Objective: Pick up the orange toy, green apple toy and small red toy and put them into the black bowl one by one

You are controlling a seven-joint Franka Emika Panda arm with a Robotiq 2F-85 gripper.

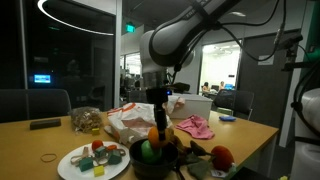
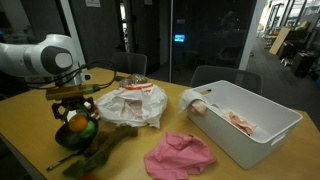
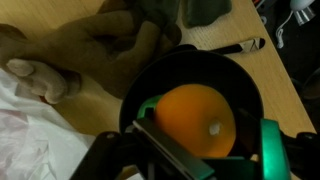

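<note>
I am holding the orange toy in my fingers with its outline inside the black bowl's rim, so I will release the toy.
My gripper (image 1: pixel 160 128) hangs over the black bowl (image 1: pixel 138 166), shut on the orange toy (image 1: pixel 160 136), which sits just above the rim. The green apple toy (image 1: pixel 147 151) lies in the bowl beside and below the orange toy. In the wrist view the orange toy (image 3: pixel 195 118) fills the space between my fingers (image 3: pixel 215 142), with the black bowl (image 3: pixel 200 62) around it and green showing at both sides. The other exterior view shows the gripper (image 2: pixel 74 112), orange toy (image 2: pixel 77 126) and bowl (image 2: pixel 66 140). The small red toy (image 1: pixel 221 156) lies on the table, apart from the bowl.
A white plate of small colourful toys (image 1: pixel 72 166) sits next to the bowl. A crumpled plastic bag (image 2: pixel 130 104), a pink cloth (image 2: pixel 180 155) and a white bin (image 2: pixel 262 133) lie beyond. A dark olive cloth (image 3: pixel 100 45) lies against the bowl.
</note>
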